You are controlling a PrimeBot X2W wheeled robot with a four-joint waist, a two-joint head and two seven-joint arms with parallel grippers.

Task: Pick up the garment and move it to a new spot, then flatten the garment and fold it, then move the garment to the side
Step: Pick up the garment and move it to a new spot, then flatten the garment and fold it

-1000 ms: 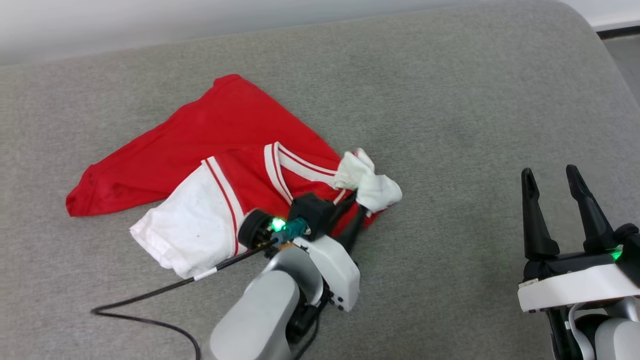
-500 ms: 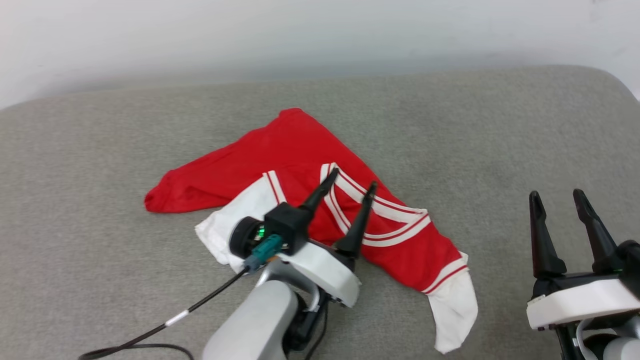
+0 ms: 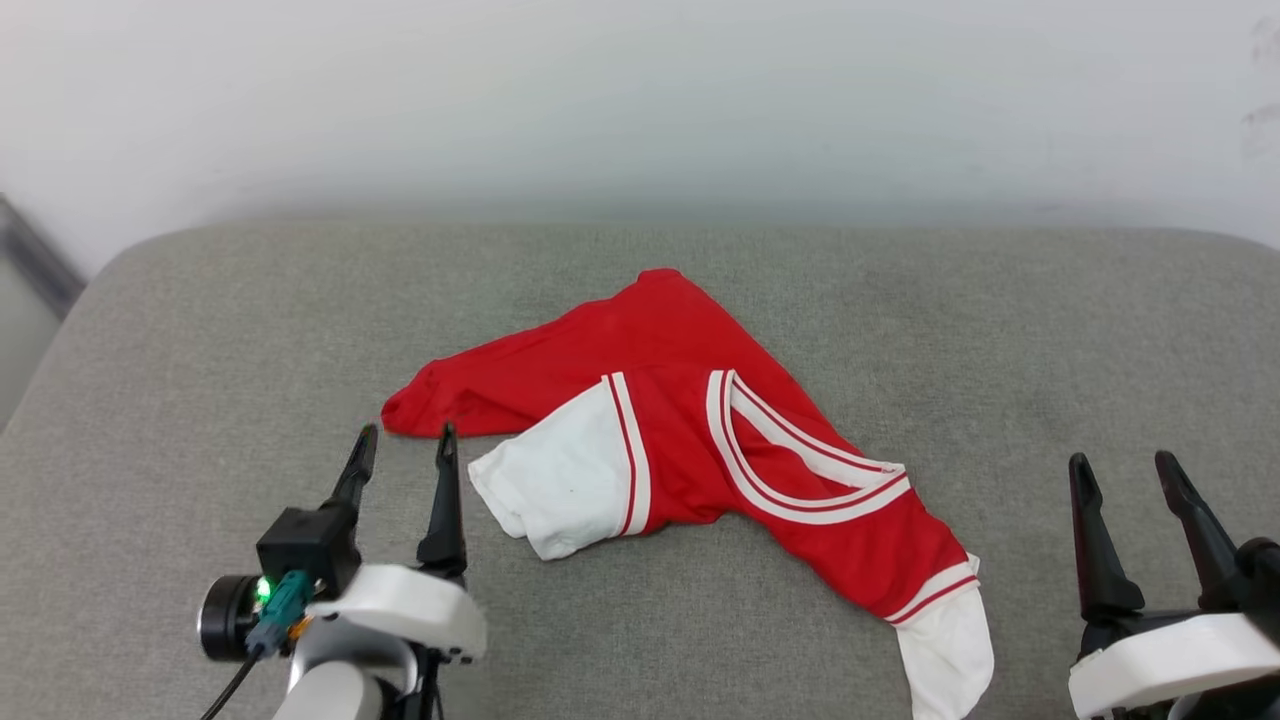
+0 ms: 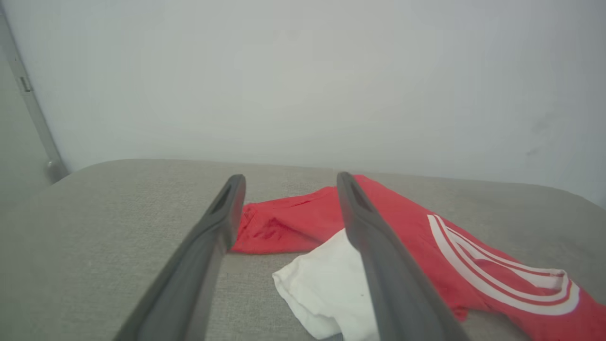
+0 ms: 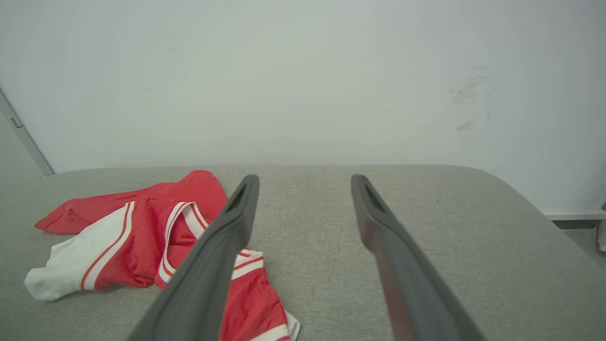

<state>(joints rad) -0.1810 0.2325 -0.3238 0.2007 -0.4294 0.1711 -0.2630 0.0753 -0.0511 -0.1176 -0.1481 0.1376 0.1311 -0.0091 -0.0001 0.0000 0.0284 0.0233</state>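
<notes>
I next need to use my right gripper to grab the red jersey (image 3: 678, 330) by its white sleeve's cuff end (image 3: 948, 684), to move the jersey and spread it out.
The garment (image 3: 690, 430), a red jersey with white sleeves and striped V-neck trim, lies crumpled and partly spread in the middle of the grey cushion (image 3: 900, 300). One white sleeve folds toward the front left, the other trails to the front right. My left gripper (image 3: 405, 447) stands open just left of the garment, apart from it, nothing between its fingers. In the left wrist view the garment (image 4: 303, 222) lies beyond the open left gripper (image 4: 289, 182). My right gripper (image 3: 1123, 472) is open at the lower right, clear of the cloth. The right wrist view has the garment (image 5: 142, 227) to the left of the right gripper (image 5: 304, 182).
A pale wall (image 3: 640, 100) rises behind the cushion's far edge. Beyond the cushion's rounded left corner (image 3: 110, 270) stands an upright grey frame. Bare cushion lies to the right of the garment and in front of it.
The left gripper let go of the white sleeve, opened and drew back to the left of the garment. The sleeve fell out to the front right. The head camera tilted up.
</notes>
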